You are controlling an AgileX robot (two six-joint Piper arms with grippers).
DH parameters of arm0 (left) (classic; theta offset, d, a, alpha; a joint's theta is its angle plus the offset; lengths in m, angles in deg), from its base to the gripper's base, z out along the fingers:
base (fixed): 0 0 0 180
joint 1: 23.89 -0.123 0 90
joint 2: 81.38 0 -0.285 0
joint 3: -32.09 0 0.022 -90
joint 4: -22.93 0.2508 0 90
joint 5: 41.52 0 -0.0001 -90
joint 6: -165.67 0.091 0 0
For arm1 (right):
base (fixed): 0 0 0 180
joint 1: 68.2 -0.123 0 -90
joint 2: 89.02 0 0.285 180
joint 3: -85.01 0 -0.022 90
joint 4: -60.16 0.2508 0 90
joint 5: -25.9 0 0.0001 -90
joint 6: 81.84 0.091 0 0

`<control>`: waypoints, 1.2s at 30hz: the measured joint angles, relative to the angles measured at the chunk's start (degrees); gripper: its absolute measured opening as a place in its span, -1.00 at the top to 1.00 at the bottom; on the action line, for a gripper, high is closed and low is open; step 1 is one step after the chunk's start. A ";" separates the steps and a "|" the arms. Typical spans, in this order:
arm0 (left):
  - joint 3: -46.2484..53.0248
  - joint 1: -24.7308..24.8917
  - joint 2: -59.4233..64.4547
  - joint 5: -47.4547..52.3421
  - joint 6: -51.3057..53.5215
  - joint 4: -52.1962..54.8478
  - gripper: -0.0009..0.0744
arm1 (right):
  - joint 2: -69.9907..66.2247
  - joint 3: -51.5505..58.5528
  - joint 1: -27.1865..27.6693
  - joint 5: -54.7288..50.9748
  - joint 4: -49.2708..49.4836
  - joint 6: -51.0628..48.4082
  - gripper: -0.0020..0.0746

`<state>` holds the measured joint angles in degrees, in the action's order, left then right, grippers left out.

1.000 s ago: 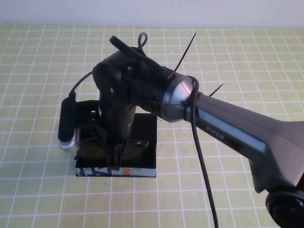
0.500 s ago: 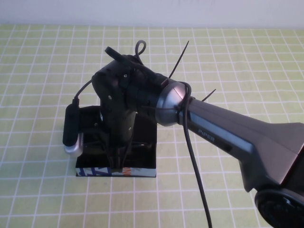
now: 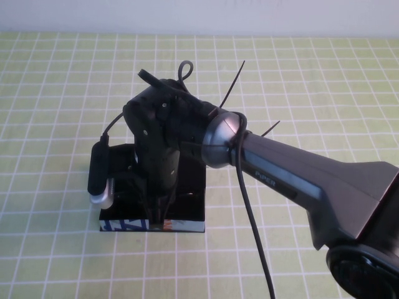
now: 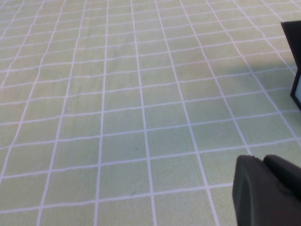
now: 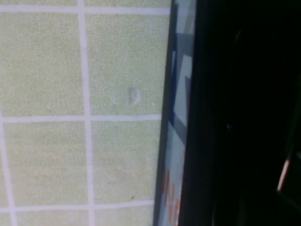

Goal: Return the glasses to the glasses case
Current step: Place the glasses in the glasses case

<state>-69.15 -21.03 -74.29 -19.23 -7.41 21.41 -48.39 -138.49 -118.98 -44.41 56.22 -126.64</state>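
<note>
I should let go of the glasses with my right gripper now: the glasses are low inside the open glasses case (image 3: 194, 180), behind its printed front side, so they would lie in the glasses case.
The glasses case (image 3: 194, 180) lies open on the green checked mat, its white printed side (image 3: 181, 225) facing me. The print also shows in the right wrist view (image 5: 181, 117). My right gripper (image 3: 157, 215) points straight down into the case at its front wall, and its tip shows against the printed side. The glasses are mostly hidden; a bit of black frame (image 3: 184, 195) shows inside the case beside the gripper. My left gripper (image 4: 270, 188) hovers over bare mat, shut and empty, left of the case's edge (image 4: 296, 61).
The green mat with white grid lines (image 3: 324, 93) covers the table up to a white wall at the back. My right arm (image 3: 299, 177) reaches in from the right with a loose black cable hanging from it.
My right wrist has shifted slightly to the right and sunk a little over the case, and the arm's base has drawn nearer. The case has not moved.
</note>
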 joint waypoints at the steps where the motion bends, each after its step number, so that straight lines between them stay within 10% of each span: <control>1: 0.00 0.00 0.00 0.00 0.00 0.00 0.98 | 0.00 0.00 0.00 0.00 0.12 0.00 0.82; 15: 0.00 0.00 0.00 0.00 0.00 0.00 0.98 | -0.08 0.00 0.00 0.00 1.33 0.00 0.82; 26: 0.00 0.00 0.00 0.00 0.00 0.00 0.98 | -0.08 0.00 0.00 0.00 0.50 0.69 0.27; 36: 0.00 0.00 0.00 0.00 0.00 0.00 0.98 | 5.22 -0.14 1.09 0.00 -1.70 7.28 0.21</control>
<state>-69.15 -21.03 -74.29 -19.23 -7.41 21.41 -43.17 -138.64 -117.89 -44.41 54.52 -119.36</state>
